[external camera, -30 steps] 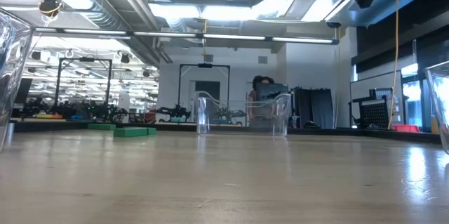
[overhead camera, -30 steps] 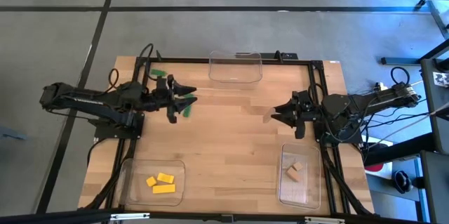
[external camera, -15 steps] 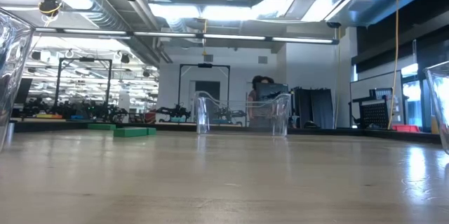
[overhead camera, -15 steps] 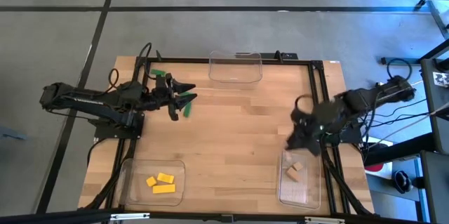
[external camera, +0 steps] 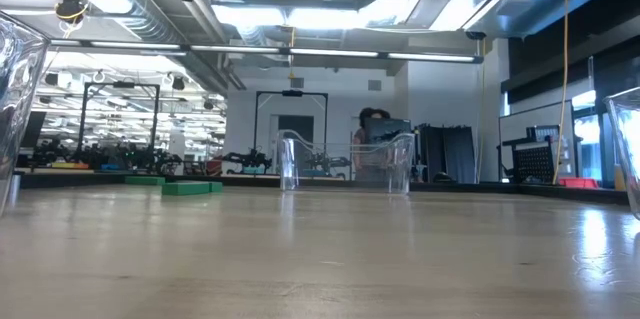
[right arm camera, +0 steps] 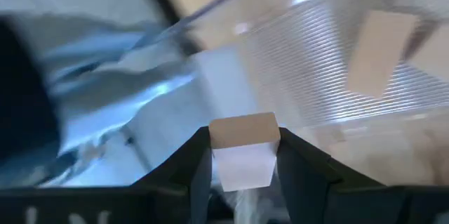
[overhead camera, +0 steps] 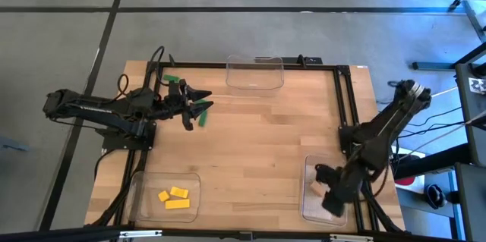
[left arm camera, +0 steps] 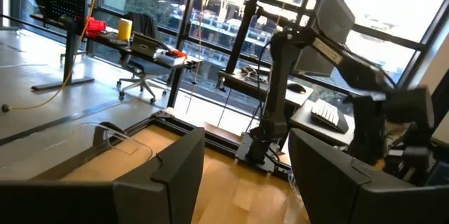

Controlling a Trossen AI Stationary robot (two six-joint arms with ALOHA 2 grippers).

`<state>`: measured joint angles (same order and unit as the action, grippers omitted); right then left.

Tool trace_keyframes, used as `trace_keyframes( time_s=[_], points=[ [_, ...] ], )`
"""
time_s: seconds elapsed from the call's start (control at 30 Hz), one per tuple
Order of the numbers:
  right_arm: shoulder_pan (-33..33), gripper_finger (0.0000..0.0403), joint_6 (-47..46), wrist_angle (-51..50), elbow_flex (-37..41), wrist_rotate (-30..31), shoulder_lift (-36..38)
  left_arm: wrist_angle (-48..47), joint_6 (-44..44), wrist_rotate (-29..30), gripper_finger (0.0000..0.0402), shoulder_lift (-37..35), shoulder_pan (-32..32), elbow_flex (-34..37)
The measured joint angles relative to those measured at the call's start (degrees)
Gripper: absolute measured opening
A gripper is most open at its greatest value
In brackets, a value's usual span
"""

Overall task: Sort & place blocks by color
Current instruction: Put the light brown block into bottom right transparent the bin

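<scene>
The tan block hangs high and short of the clear tray's ribbed bottom, so my right gripper should keep holding it until it is lower.
My right gripper (overhead camera: 332, 201) (right arm camera: 243, 155) hangs over the clear tray (overhead camera: 307, 210) at the table's near right corner and is shut on a tan block (right arm camera: 243, 130). Two more tan blocks (overhead camera: 314, 186) (right arm camera: 379, 50) lie on that tray's floor. My left gripper (overhead camera: 203, 108) (left arm camera: 245, 155) hovers open at the far left, pointing level toward the table's right. A green block (overhead camera: 203, 120) lies flat on the table just below it, and another green block (overhead camera: 174, 80) lies near the far left corner. Yellow blocks (overhead camera: 174, 196) lie in the near left tray (overhead camera: 140, 204). My right gripper pinches the tan block between its two fingers (right arm camera: 198, 159), with the block's end face (right arm camera: 243, 130) showing between the fingertips. The fingers slant down from above. The block is lifted clear above the tray's floor.
A clear tray (overhead camera: 254, 81) (external camera: 346, 164) with nothing in it stands at the middle of the far edge. Black frame rails (overhead camera: 339, 98) and cables run along the table's sides. The bare middle of the wooden table (overhead camera: 258, 143) is free room. Beyond the table is a lab room.
My right arm has swung from the middle right of the table toward the near edge, turning about so that its gripper now hangs over the near right tray.
</scene>
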<state>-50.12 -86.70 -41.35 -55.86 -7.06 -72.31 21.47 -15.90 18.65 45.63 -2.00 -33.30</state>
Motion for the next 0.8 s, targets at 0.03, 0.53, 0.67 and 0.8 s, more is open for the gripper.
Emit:
trace_keyframes(
  time_s=[0.03, 0.53, 0.67, 0.8],
  points=[
    [-0.43, 0.0132, -1.66, -0.09, 0.44, 0.97, -1.56, 0.00, 0.00, 0.00, 0.0198, 0.00, 0.00, 0.00],
    [0.10, 0.0135, -4.20, 0.27, 3.74, 2.94, -14.80, 0.02, -0.02, 1.95, 0.0198, 0.00, 0.00, -0.04],
    [0.10, 0.0136, -3.04, 0.33, 3.74, 3.07, -15.53, 0.02, -0.09, 1.93, 0.0198, 0.00, 0.00, -0.02],
    [0.22, 0.0136, -3.25, 0.33, 3.74, 3.07, -15.65, 0.02, -0.35, 1.93, 0.0198, 0.00, 0.00, -0.04]
  ],
)
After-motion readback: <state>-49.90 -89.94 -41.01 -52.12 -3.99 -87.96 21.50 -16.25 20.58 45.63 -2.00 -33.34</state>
